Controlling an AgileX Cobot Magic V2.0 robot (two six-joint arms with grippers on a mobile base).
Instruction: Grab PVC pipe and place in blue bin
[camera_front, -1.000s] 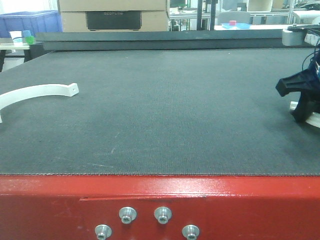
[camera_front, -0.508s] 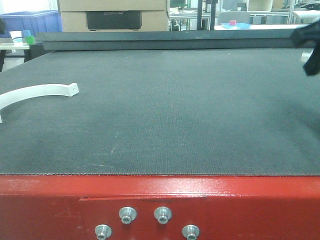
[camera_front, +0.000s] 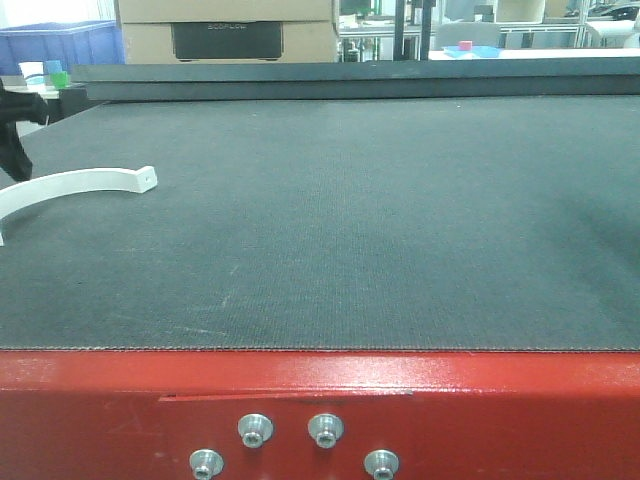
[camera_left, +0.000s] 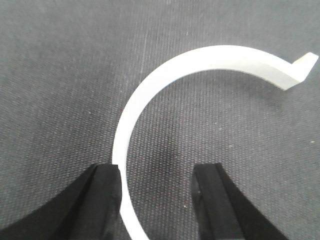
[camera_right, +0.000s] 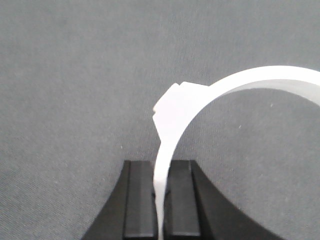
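Observation:
My left gripper grabs the white PVC pipe by its curved body next, leaving its tabbed end free, to place the pipe in the blue bin.
A white curved PVC pipe piece lies on the dark mat at the far left. My left gripper shows as a dark shape at the left edge, just behind it. In the left wrist view the left gripper is open. The arc of the piece passes between the jaws, close to the left finger. My right gripper is shut on a second white curved PVC piece, held above the mat. It is out of the front view. The blue bin stands at the back left.
The dark mat covers the table, with a red front edge. Cardboard boxes stand behind the table. Small cups sit on a side table at the back left.
My right gripper rose from the mat at the right edge with the white piece and left the front view. My left gripper came into view at the left edge.

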